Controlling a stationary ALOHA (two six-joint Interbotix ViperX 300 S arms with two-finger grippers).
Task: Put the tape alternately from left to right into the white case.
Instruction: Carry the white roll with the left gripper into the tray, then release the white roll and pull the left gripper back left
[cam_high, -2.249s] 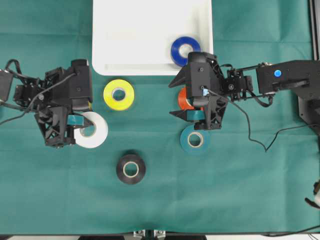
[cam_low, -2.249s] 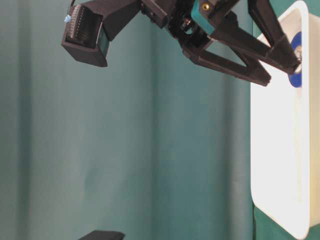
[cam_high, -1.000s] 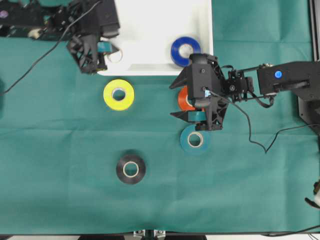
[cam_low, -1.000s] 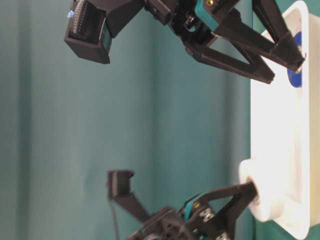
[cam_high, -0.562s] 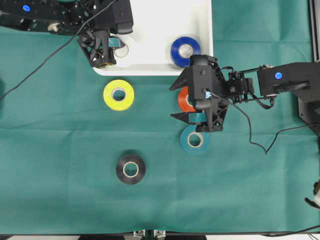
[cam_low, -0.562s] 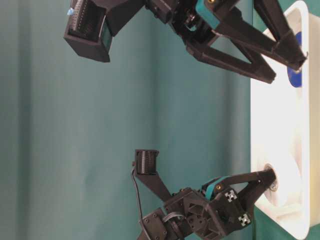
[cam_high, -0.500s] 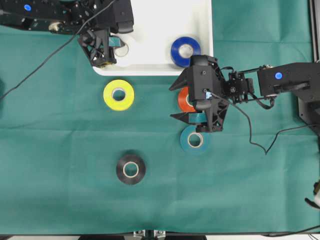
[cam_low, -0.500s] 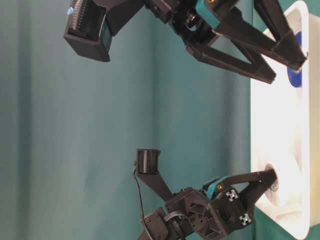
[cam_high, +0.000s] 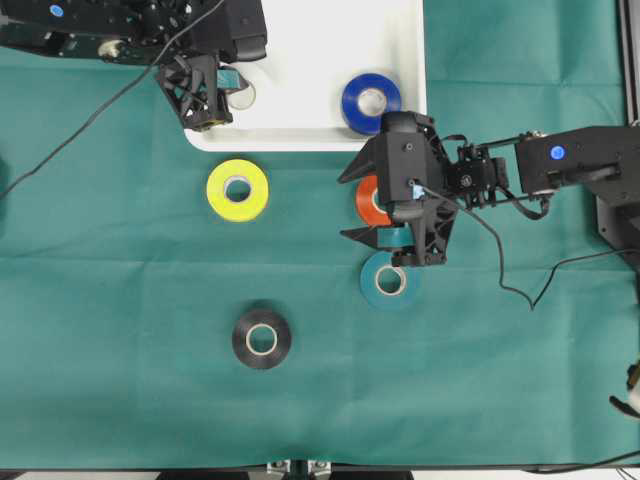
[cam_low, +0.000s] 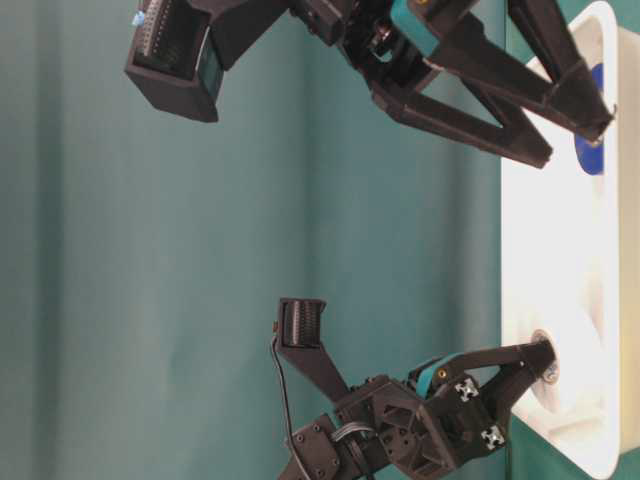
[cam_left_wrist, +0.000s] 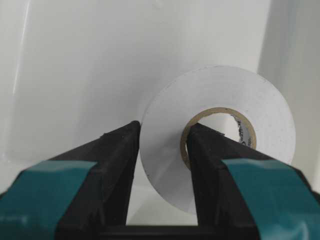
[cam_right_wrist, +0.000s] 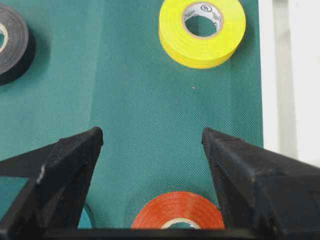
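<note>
The white tape is inside the case's near rim and would settle there, so it is time for my left gripper to open.
My left gripper (cam_high: 222, 96) is shut on the white roll (cam_high: 240, 97) in the near-left corner of the white case (cam_high: 300, 60). One finger sits in the roll's core and the other on its outer wall, as the left wrist view shows: gripper (cam_left_wrist: 162, 132), white roll (cam_left_wrist: 220, 95). A blue roll (cam_high: 371, 102) lies in the case's near-right corner. My right gripper (cam_high: 342, 204) stands open over the red-orange roll (cam_high: 368, 200), which lies low between its fingers (cam_right_wrist: 177, 210). Yellow (cam_high: 238, 189), teal (cam_high: 388, 280) and black (cam_high: 262, 338) rolls lie on the cloth.
Green cloth (cam_high: 120, 300) covers the table. The case's raised rim (cam_high: 300, 142) runs between the yellow roll and the left gripper. The teal roll lies just below the right gripper's lower finger. Cables (cam_high: 500, 270) trail from the right arm.
The left gripper has carried the white roll from over the case's rim to inside the case's corner, then nearly stopped. The right gripper has stayed open over the red-orange roll.
</note>
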